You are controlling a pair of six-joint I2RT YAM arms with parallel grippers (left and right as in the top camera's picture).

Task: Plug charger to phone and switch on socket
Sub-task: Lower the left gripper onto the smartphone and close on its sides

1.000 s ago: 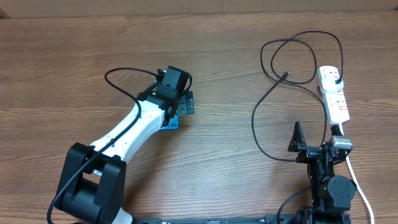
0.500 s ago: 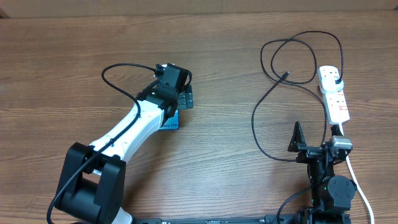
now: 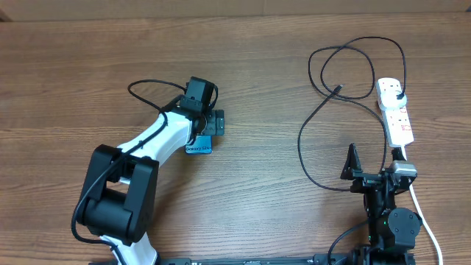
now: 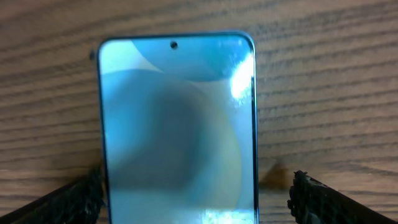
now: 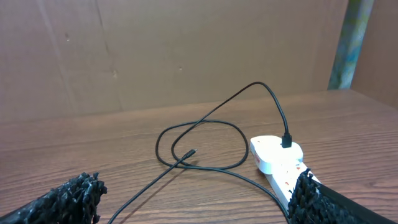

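Note:
I need to move my left gripper about 2 cm back toward my base and about 2 cm to the right before I close it on the phone (image 3: 199, 145) (image 4: 180, 163). The phone lies flat below my fingers, so they would likely miss if I closed now.
The phone (image 3: 199, 145) lies flat on the table, mostly hidden under my left wrist in the overhead view. In the left wrist view its light blue screen (image 4: 177, 124) fills the middle. My left gripper (image 4: 193, 196) is open, a finger on each side of the phone, with gaps to its edges. The black charger cable (image 3: 324, 110) loops on the right; its connector tip (image 3: 337, 89) lies free, and its plug adapter (image 3: 395, 91) sits in the white socket strip (image 3: 395, 112). My right gripper (image 5: 199, 199) is open and empty near the front, in front of the cable (image 5: 205, 140) and the strip (image 5: 277, 158).
The strip's white cord (image 3: 427, 224) runs down past the right arm base. A brown cardboard wall (image 5: 186, 50) stands behind the table. The left arm's own cable (image 3: 151, 92) arcs above its wrist.
My left arm has swung and lowered over the phone, and its base link has turned. The phone, cable, strip and right arm have not moved.

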